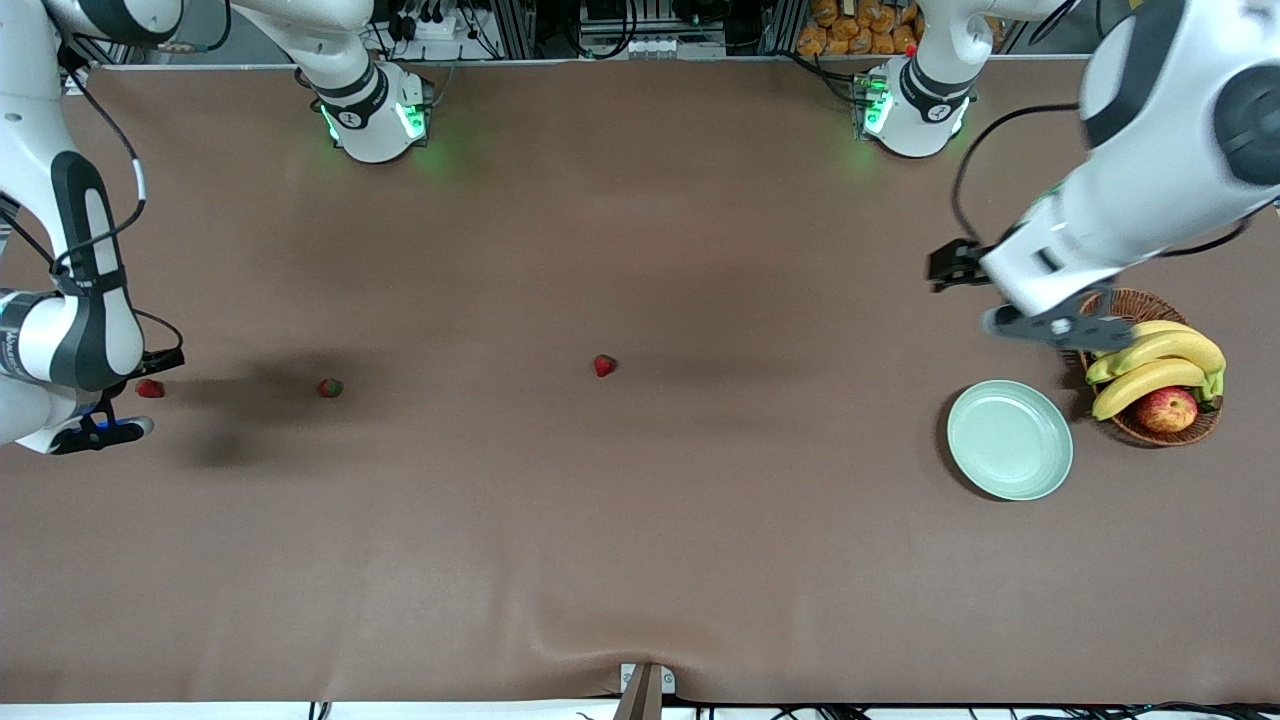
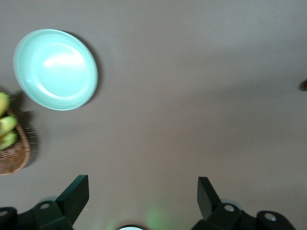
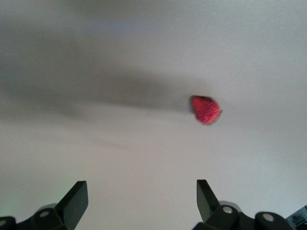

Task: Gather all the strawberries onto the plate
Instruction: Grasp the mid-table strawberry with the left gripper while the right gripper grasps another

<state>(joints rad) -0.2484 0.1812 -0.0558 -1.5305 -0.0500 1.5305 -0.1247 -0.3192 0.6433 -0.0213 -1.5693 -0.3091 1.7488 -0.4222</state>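
The strawberry needs to be collected for the mint-green plate (image 1: 1010, 440). My right gripper should grab it next by its red sides (image 1: 150, 389).
Three strawberries lie on the brown table: one (image 1: 604, 365) near the middle, one (image 1: 330, 387) toward the right arm's end, and one (image 1: 150, 388) close to the right gripper (image 1: 100, 432). The right gripper is open and empty above the table beside that last berry. The right wrist view (image 3: 142, 191) shows one strawberry (image 3: 206, 109) ahead of its spread fingers. The mint-green plate (image 1: 1010, 440) sits empty toward the left arm's end. The left gripper (image 1: 1045, 326) hangs open and empty over the table beside plate and basket. In the left wrist view (image 2: 143, 191) the plate (image 2: 55, 69) shows, and a berry (image 2: 303, 85) at the edge.
A brown wicker basket (image 1: 1130, 305) with bananas (image 1: 1155, 365) and a red-yellow apple (image 1: 1166, 409) stands beside the plate at the left arm's end; its rim (image 2: 14, 158) shows in the left wrist view. Both robot bases stand along the table edge farthest from the front camera.
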